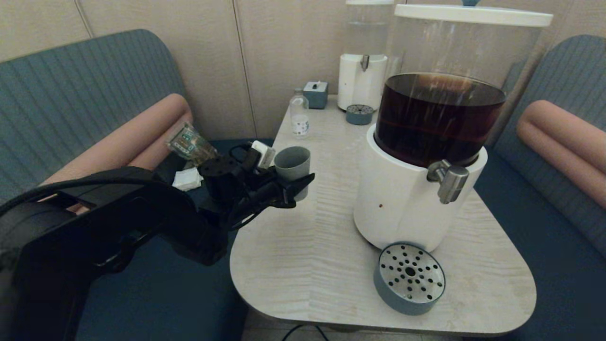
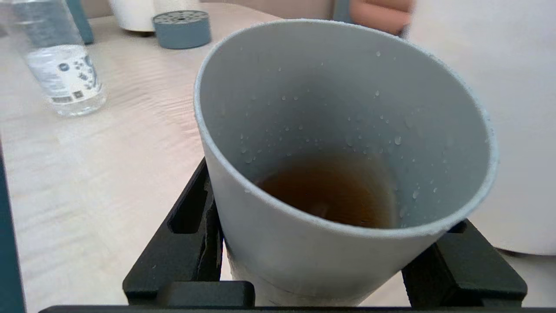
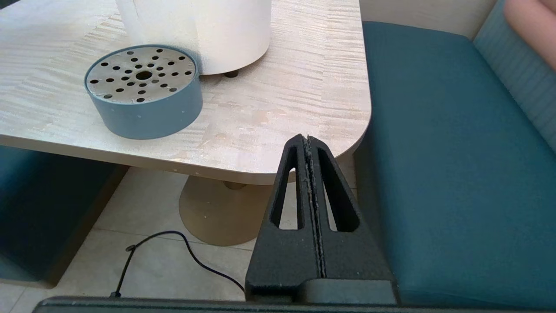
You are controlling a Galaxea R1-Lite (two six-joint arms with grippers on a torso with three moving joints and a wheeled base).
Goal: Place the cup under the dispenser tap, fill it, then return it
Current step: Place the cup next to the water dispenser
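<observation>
The cup's base (image 1: 301,197) hangs above the tabletop in the head view, so I should lower the cup about 8 cm first, before my left gripper releases it.
The grey-blue cup (image 1: 292,163) hangs upright near the table's left edge, well left of the dispenser tap (image 1: 447,180). My left gripper (image 1: 296,182) reaches in from the left and is shut on the cup's lower body. In the left wrist view the cup (image 2: 347,108) holds a shallow pool of brown liquid, with droplets on its inner wall. A black finger (image 2: 191,217) presses on each side of it, the left gripper (image 2: 332,195) straddling it. The cup's base is held clear above the table. My right gripper (image 3: 307,138) is shut and empty, low beside the table's near right corner.
The large dispenser (image 1: 440,118) of dark liquid stands on the table (image 1: 307,246) with a round perforated drip tray (image 1: 409,279) before it. At the back are a small clear bottle (image 1: 299,113), a smaller dispenser (image 1: 364,71), its tray (image 1: 359,114) and a blue-grey box (image 1: 316,94). Benches flank the table.
</observation>
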